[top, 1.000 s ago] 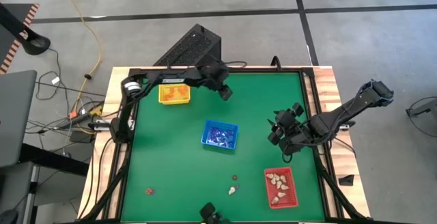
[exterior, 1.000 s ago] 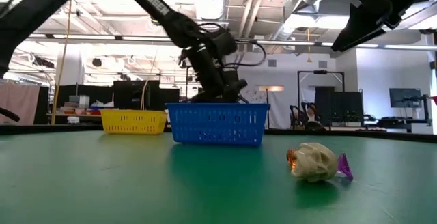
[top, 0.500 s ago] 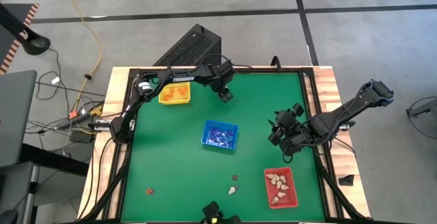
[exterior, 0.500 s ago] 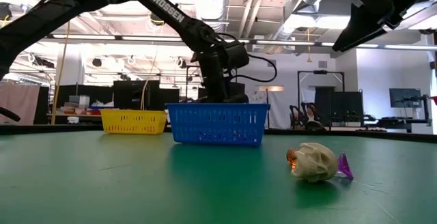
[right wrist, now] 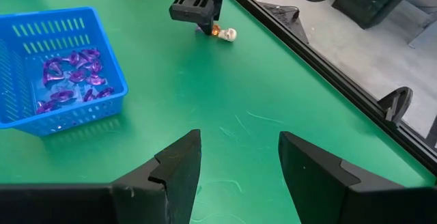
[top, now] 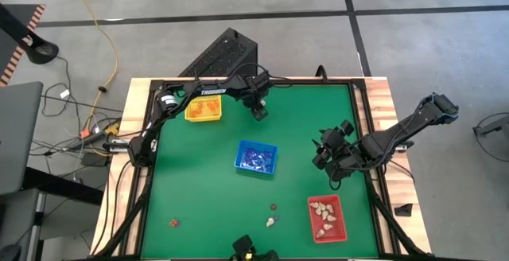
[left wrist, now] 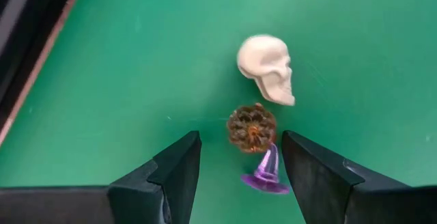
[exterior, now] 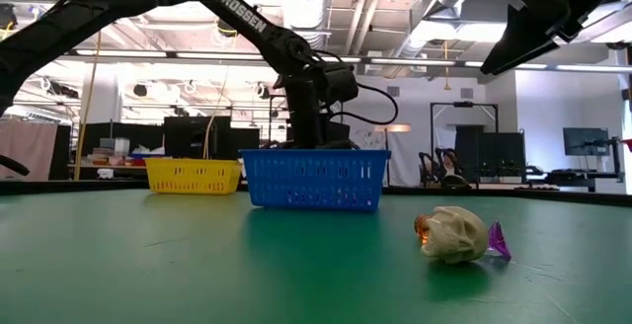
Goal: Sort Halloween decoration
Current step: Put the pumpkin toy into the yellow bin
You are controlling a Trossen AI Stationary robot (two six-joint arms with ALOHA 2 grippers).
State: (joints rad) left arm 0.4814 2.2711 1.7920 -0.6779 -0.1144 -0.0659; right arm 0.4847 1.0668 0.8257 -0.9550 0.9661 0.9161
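Observation:
My left gripper should close on the brown-orange pumpkin (left wrist: 251, 128): my fingers are level with it, above the purple hat's sides.
In the left wrist view, three trinkets lie on the green mat: a cream skull (left wrist: 268, 67), a brown-orange round piece (left wrist: 251, 127) and a purple witch hat (left wrist: 266, 173). My left gripper (left wrist: 239, 166) is open and points steeply down over them near the table's far edge (top: 258, 114). The hat and the round piece lie between its fingers; I see no touch. My right gripper (right wrist: 239, 162) is open with nothing in it and waits above the table's right side (top: 324, 159). More trinkets lie near the front: dark (top: 273, 207), cream (top: 270, 221), orange (top: 173, 223).
A yellow tray (top: 203, 110) stands at the far left beside my left arm. A blue tray (top: 256, 157) with purple hats is mid-table. A red tray (top: 327, 217) with cream pieces is at the near right. A black frame rims the mat.
My left gripper has tipped to point more steeply down and has sunk a little toward the trinkets near the far edge. It has stayed open.

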